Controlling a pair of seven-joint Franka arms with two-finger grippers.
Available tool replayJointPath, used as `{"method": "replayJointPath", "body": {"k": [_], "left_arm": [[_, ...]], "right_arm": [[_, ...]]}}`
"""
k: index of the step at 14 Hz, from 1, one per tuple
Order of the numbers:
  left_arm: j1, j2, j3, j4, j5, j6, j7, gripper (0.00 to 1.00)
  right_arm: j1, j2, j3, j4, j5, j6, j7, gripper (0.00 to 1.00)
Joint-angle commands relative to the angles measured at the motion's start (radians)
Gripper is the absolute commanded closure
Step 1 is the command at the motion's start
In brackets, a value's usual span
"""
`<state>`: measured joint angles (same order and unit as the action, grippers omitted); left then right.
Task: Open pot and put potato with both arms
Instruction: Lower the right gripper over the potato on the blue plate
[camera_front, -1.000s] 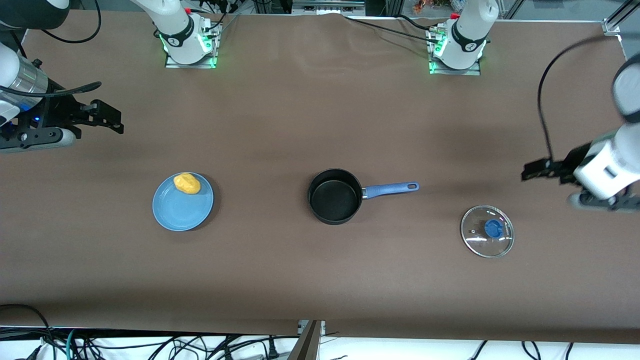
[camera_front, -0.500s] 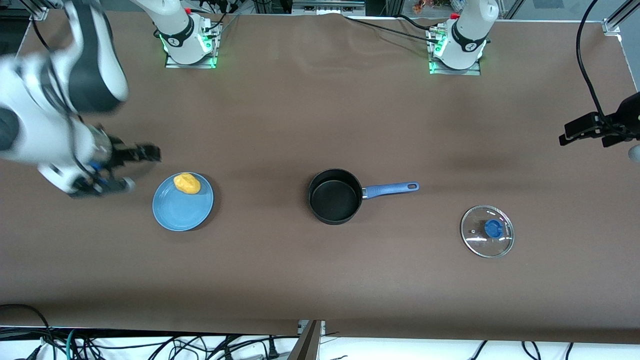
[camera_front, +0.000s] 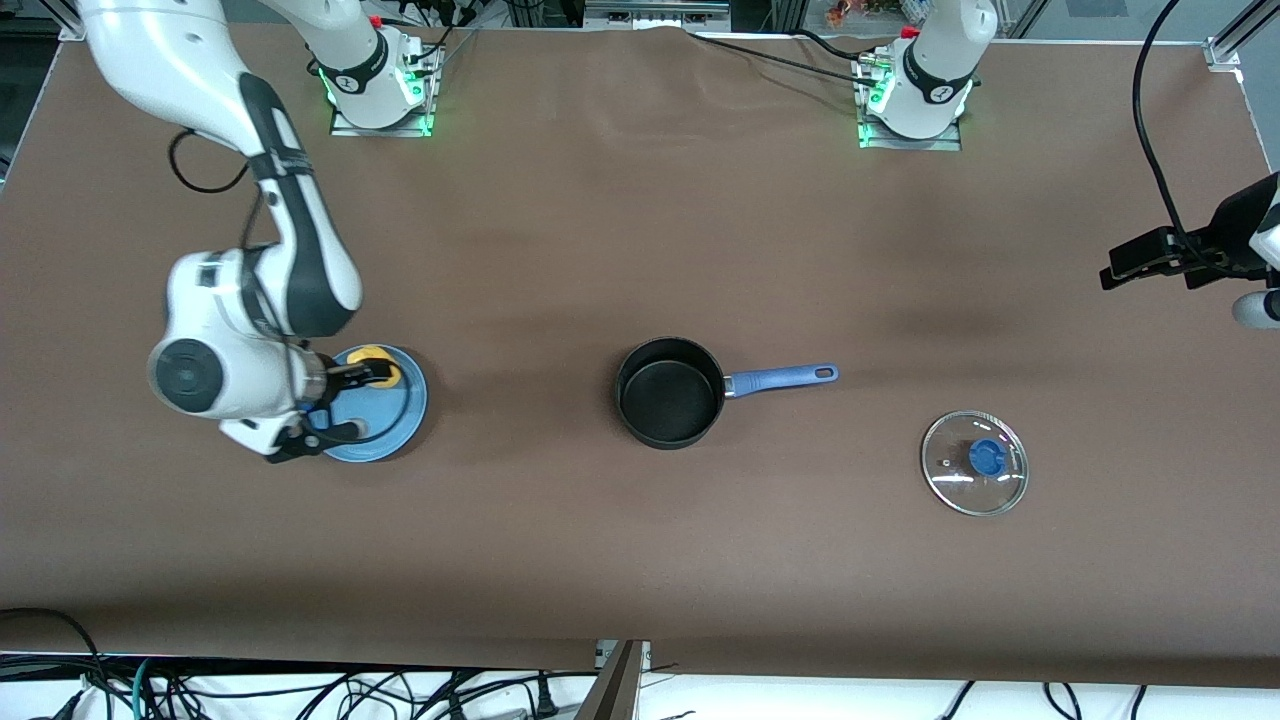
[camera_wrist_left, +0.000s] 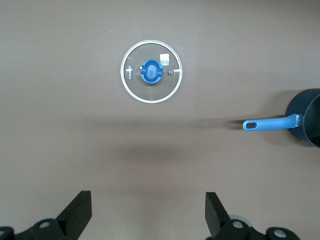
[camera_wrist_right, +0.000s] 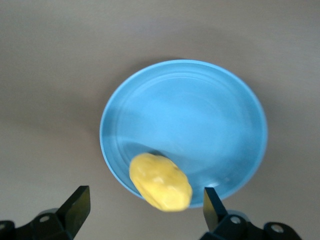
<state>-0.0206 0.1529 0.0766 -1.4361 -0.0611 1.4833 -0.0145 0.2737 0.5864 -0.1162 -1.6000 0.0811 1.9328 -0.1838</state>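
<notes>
The yellow potato needs to go in the pot (camera_front: 668, 392). My right gripper will grab it by its body (camera_front: 374, 360) next.
The black pot (camera_front: 668, 392) stands open at the table's middle, its blue handle (camera_front: 780, 377) pointing toward the left arm's end. It also shows in the left wrist view (camera_wrist_left: 310, 125). The yellow potato (camera_front: 378, 362) lies on a blue plate (camera_front: 395, 415) toward the right arm's end. My right gripper (camera_front: 355, 404) hangs open over the plate, and the potato (camera_wrist_right: 161, 182) lies below its fingers, untouched. My left gripper (camera_front: 1125, 265) is open and empty over bare table at the left arm's end.
The glass lid (camera_front: 975, 462) with a blue knob lies flat on the table, nearer to the front camera than the pot's handle and toward the left arm's end. It also shows in the left wrist view (camera_wrist_left: 151, 71). The blue plate (camera_wrist_right: 200, 120) shows in the middle of the right wrist view, with bare table around it.
My right arm has swung in from the table's end to over the plate and potato. My left gripper has drawn away from the lid toward the table's end.
</notes>
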Motion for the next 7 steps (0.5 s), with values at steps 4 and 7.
{"method": "replayJointPath", "body": {"k": [4, 7], "left_arm": [[0.016, 0.013, -0.017, 0.008, 0.023, -0.011, -0.010, 0.00], [0.018, 0.013, -0.014, 0.008, 0.032, -0.009, -0.009, 0.00]], "right_arm": [[0.002, -0.002, -0.006, -0.124, -0.004, 0.110, -0.156, 0.00], [-0.005, 0.000, -0.010, -0.168, -0.003, 0.176, -0.209, 0.00]]}}
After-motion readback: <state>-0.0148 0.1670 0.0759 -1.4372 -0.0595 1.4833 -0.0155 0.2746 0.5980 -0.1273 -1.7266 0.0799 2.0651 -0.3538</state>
